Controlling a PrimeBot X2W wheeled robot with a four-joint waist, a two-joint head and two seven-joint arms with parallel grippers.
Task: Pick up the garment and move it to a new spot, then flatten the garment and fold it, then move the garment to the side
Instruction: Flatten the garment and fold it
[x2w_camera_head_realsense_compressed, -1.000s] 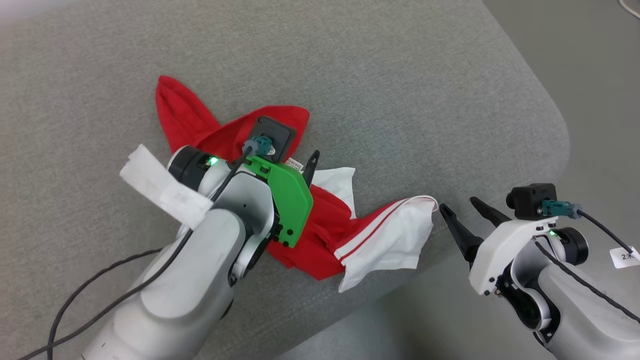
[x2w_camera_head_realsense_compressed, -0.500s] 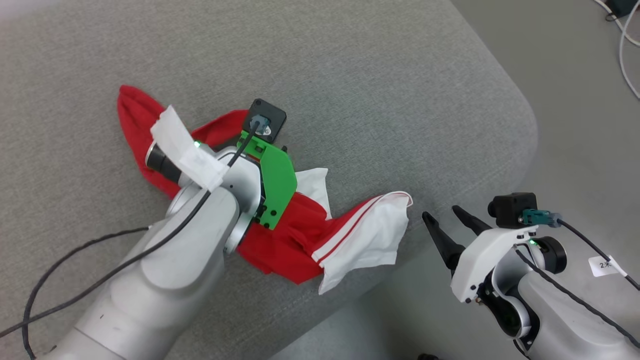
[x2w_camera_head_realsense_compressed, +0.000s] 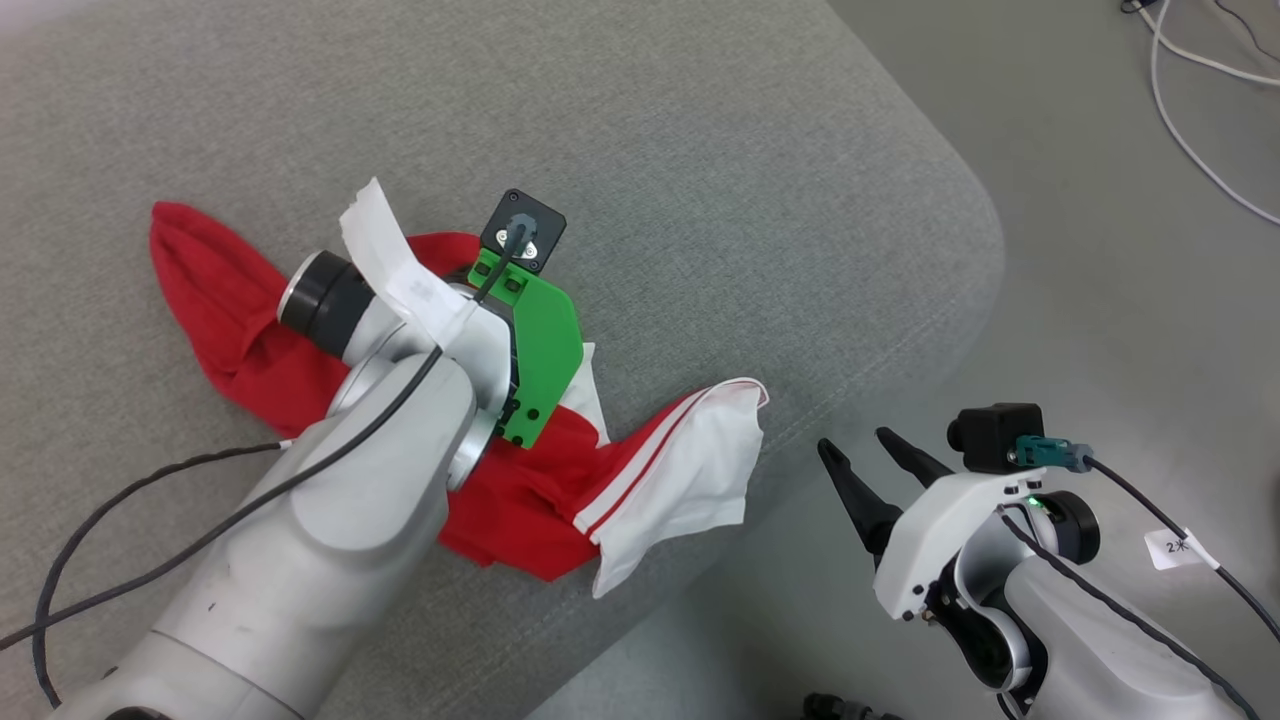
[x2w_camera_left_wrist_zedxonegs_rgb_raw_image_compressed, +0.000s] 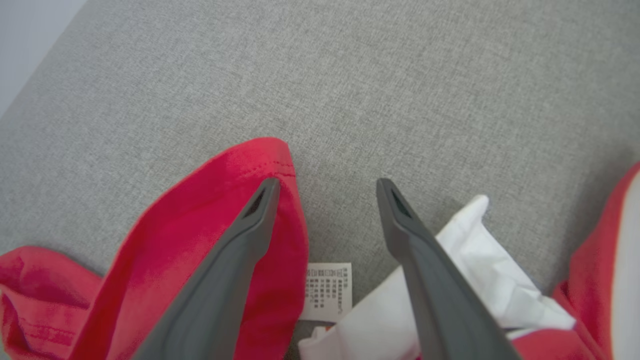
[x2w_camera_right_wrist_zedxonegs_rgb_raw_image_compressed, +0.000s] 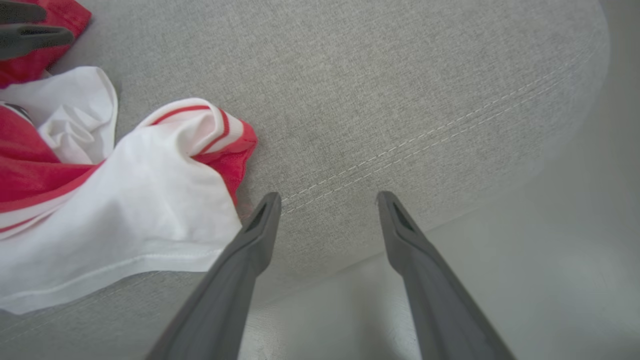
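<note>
The left gripper next needs to grab its red hem fold (x2w_camera_left_wrist_zedxonegs_rgb_raw_image_compressed: 280, 171), which stands up beside the care label while the rest lies slack, to pick up the garment (x2w_camera_left_wrist_zedxonegs_rgb_raw_image_compressed: 210, 220).
The garment (x2w_camera_head_realsense_compressed: 660, 470) is a crumpled red and white top with red stripes, lying near the front right edge of a grey cushion (x2w_camera_head_realsense_compressed: 750, 150). My left arm reaches over it, and its green wrist cover (x2w_camera_head_realsense_compressed: 540, 345) hides the fingers in the head view. In the left wrist view my left gripper (x2w_camera_left_wrist_zedxonegs_rgb_raw_image_compressed: 327, 182) is open just above the garment (x2w_camera_left_wrist_zedxonegs_rgb_raw_image_compressed: 210, 220). One finger lies over a red hem, the other over a white fold, with a care label (x2w_camera_left_wrist_zedxonegs_rgb_raw_image_compressed: 327, 292) between them. My right gripper (x2w_camera_head_realsense_compressed: 855, 442) hangs open past the cushion's edge, right of the garment (x2w_camera_right_wrist_zedxonegs_rgb_raw_image_compressed: 130, 200), holding nothing.
The cushion's rounded corner (x2w_camera_head_realsense_compressed: 960, 220) drops to a grey floor (x2w_camera_head_realsense_compressed: 1150, 320) on the right. White cables (x2w_camera_head_realsense_compressed: 1190, 150) trail over the floor at the upper right. Bare cushion stretches behind and to the right of the garment.
The head camera has swung, shifting the whole picture left. My left wrist has rolled over the garment, and the fingertip seen beside the green cover is now hidden. Both grippers stay open.
</note>
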